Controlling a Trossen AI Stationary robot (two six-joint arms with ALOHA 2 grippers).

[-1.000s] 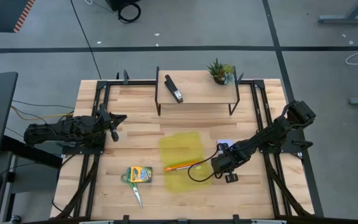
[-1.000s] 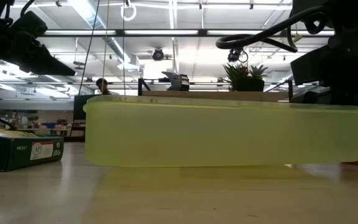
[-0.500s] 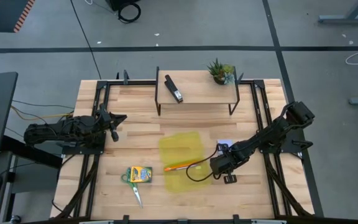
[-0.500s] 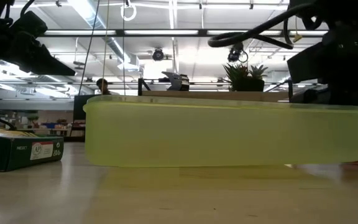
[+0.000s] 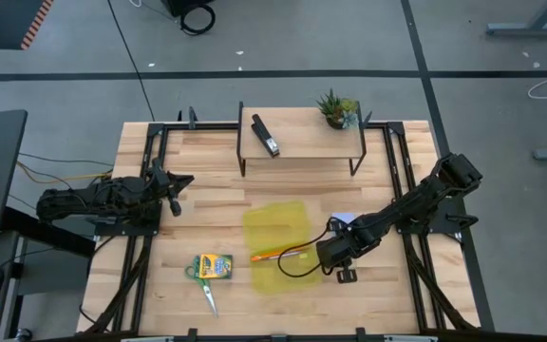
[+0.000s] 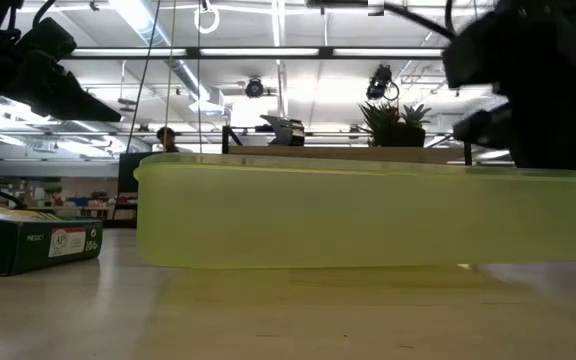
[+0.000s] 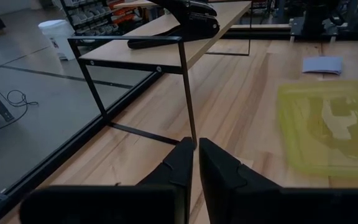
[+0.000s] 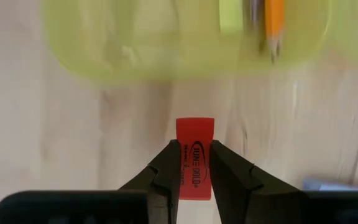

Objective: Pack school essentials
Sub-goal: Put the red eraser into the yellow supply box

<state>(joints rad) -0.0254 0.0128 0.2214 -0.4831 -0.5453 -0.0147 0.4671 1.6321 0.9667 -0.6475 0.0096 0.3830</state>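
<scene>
The red piece is hanging short of the container's near edge [image 8: 185, 73], so it would miss if I opened now. My right gripper should first bring the piece about 2 cm up and about 7 cm across, over the container, then let go.
A yellow-green translucent container [image 5: 278, 245] lies mid-table, with one orange pencil and a pale purple pen [image 5: 275, 254] lying inside it. My right gripper [image 5: 323, 255] hovers just right of it, pointing steeply down, shut on a small red piece [image 8: 195, 134]. The crayon box [image 5: 215, 267] lies flat to the container's left, with the green-handled scissors [image 5: 206, 293] flat beside it. The pale notepad [image 5: 345, 218] lies flat on the wood behind my right gripper. My left gripper [image 5: 174, 182] waits shut at the table's left. My right gripper pinches the red piece by its two long sides [image 8: 194, 163] between the two fingers. The fingers come from above, slanting steeply down, and lie along it. Its far end sticks out past the fingertips. It is lifted clear of the table.
A black-framed wooden shelf [image 5: 302, 144] at the far edge carries the black stapler [image 5: 266, 136] and a small potted plant [image 5: 337, 109]. Bare wood lies between the container and the shelf and along the near edge.
My right gripper has risen with the red piece, lifting it off the table, and has shifted a little toward the table's left, closer to the container's right rim. It has stayed shut on the piece.
</scene>
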